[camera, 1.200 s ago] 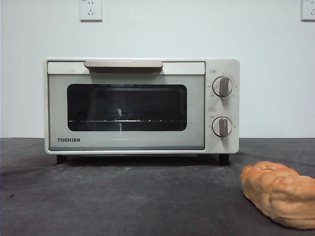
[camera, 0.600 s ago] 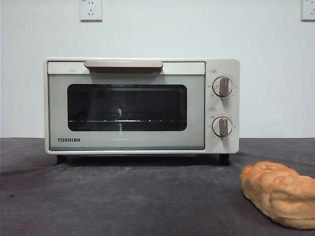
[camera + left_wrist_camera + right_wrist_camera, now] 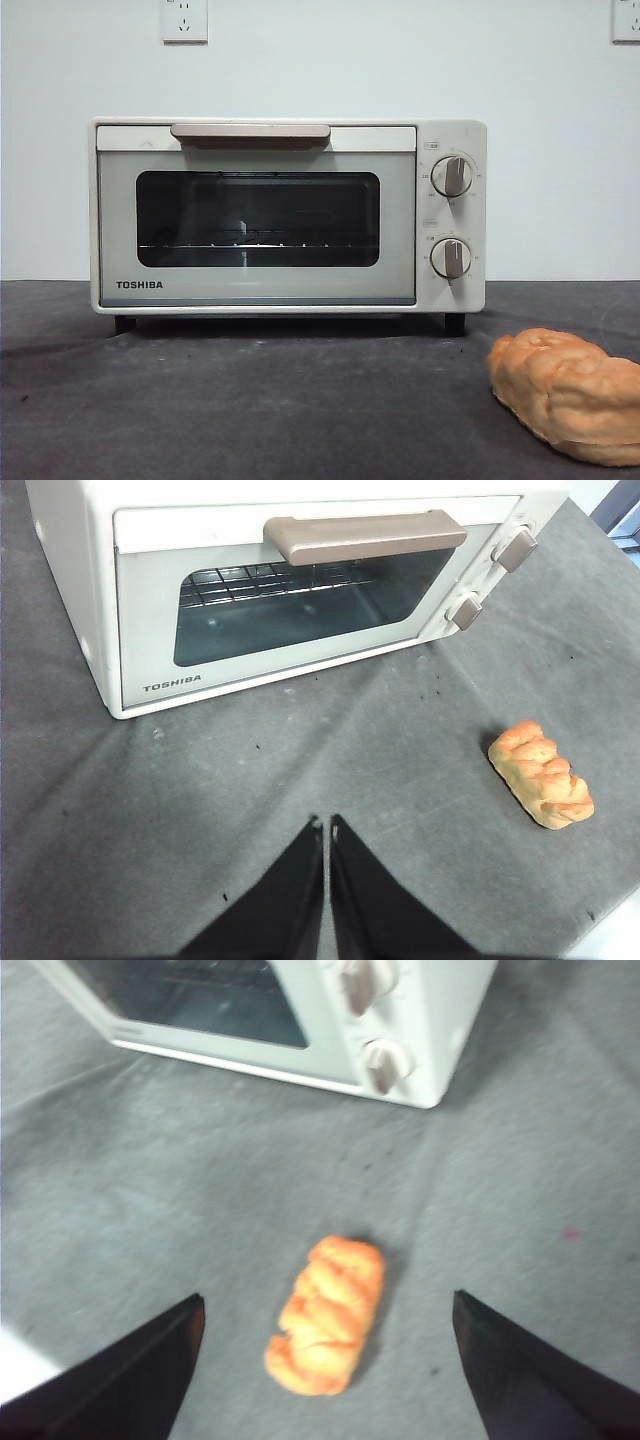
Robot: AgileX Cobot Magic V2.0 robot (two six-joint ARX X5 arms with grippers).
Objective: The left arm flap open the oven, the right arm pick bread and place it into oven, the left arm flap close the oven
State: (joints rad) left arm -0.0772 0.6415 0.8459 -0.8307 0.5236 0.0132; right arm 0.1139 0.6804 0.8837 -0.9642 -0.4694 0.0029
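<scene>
My right gripper grips the golden bread by its long sides next, to put it into the oven (image 3: 288, 215) (image 3: 225, 1005).
The cream-white TOSHIBA oven (image 3: 288, 215) stands at the back of the table with its dark glass door shut and its beige bar handle (image 3: 250, 131) at the top. It also shows in the left wrist view (image 3: 290, 580) and the right wrist view (image 3: 300, 1020). The golden-orange bread (image 3: 565, 395) lies on the grey cloth in front of the oven's right side. My left gripper (image 3: 327, 827) is shut and empty, above the cloth in front of the oven door. My right gripper (image 3: 328, 1310) is open wide, above the bread (image 3: 327, 1315), which lies between its jaws' line.
Two round knobs (image 3: 452, 175) sit on the oven's right panel. A grey cloth (image 3: 280, 400) covers the table. A white wall with sockets (image 3: 184, 20) stands behind. The table's edge shows near the bread in the left wrist view (image 3: 610, 935).
</scene>
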